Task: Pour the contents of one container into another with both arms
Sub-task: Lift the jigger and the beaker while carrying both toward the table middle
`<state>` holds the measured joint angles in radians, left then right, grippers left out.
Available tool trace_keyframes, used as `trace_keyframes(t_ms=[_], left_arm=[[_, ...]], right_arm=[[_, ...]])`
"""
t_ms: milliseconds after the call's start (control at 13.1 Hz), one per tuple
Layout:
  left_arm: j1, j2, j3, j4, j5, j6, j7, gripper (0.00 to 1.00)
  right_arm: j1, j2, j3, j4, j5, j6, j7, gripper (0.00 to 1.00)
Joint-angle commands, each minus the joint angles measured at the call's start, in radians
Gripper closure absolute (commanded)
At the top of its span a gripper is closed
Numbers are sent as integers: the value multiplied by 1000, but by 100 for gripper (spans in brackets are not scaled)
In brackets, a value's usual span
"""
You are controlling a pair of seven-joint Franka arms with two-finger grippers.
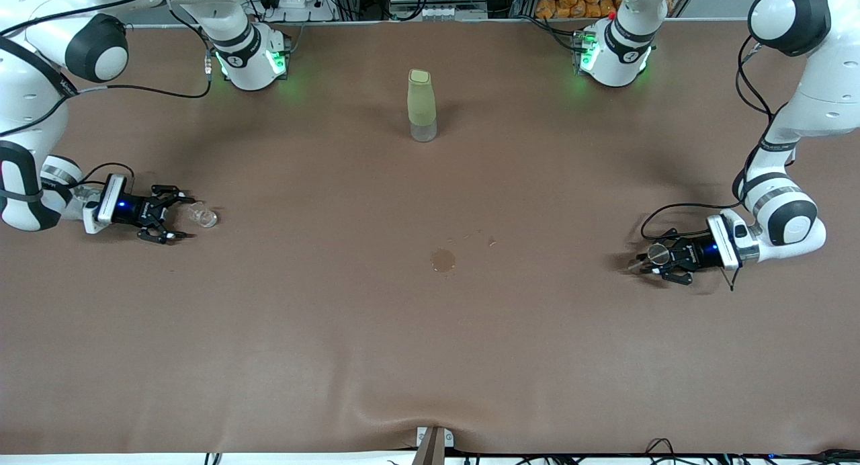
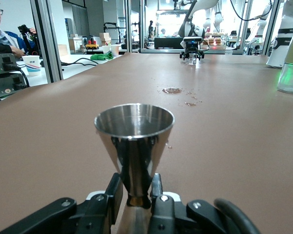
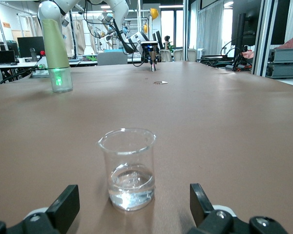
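Note:
My right gripper picks up the beaker by its lower glass side (image 3: 131, 187) next. The beaker's spouted rim (image 3: 127, 141) then stays free to pour into the steel cup.
A steel cone-shaped measuring cup (image 1: 658, 252) stands on the brown table toward the left arm's end. My left gripper (image 1: 648, 260) is low at the table and shut on the cup's narrow waist. In the left wrist view the cup (image 2: 134, 127) rises upright between the fingers of the left gripper (image 2: 136, 187). A small glass beaker (image 1: 203, 216) with a little clear liquid stands toward the right arm's end. My right gripper (image 1: 188, 218) is open, its fingertips still short of the beaker. The right wrist view shows the beaker (image 3: 129, 168) centred between the wide fingers of the right gripper (image 3: 132, 204).
A tall pale-green bottle with a clear base (image 1: 422, 105) stands mid-table, farther from the front camera than both grippers. A round wet stain (image 1: 443, 260) and a few droplets mark the table between the grippers. A clamp (image 1: 433, 441) sits at the table's near edge.

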<state>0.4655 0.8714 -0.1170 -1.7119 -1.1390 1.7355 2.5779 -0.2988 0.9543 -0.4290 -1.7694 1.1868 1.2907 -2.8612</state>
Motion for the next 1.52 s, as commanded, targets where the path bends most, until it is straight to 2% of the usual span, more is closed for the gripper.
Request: trace_keyframes(t_ms=[0, 381, 610, 838, 915, 991, 1219, 1296, 1372, 1448], left_arm=[[-4, 9, 5, 18, 79, -17, 7, 100], [-4, -5, 0, 21, 88, -53, -36, 100], [-16, -9, -53, 76, 128, -65, -137, 100], [-74, -15, -133, 141, 140, -74, -191, 100], [-109, -23, -160, 159, 142, -68, -217, 100], [-158, -41, -162, 166, 140, -54, -237, 100], [-284, -55, -176, 161, 122, 45, -229, 100], [-312, -57, -179, 161, 107, 80, -228, 100], [-333, -54, -199, 156, 81, 125, -226, 100], [-352, -45, -217, 156, 49, 162, -226, 100]], right_arm=[[-17, 31, 28, -4, 14, -21, -362, 0], [-6, 38, 62, -5, 25, -7, -378, 0], [1, 41, 78, -7, 28, 21, -406, 0], [4, 57, 98, -7, 30, 32, -424, 0], [4, 57, 105, -7, 30, 38, -426, 5], [6, 57, 113, -7, 30, 41, -426, 19], [13, 58, 124, -7, 42, 41, -423, 74], [14, 58, 127, -7, 43, 41, -420, 89], [15, 58, 131, -7, 45, 41, -423, 98], [17, 58, 139, -7, 50, 41, -418, 100]])
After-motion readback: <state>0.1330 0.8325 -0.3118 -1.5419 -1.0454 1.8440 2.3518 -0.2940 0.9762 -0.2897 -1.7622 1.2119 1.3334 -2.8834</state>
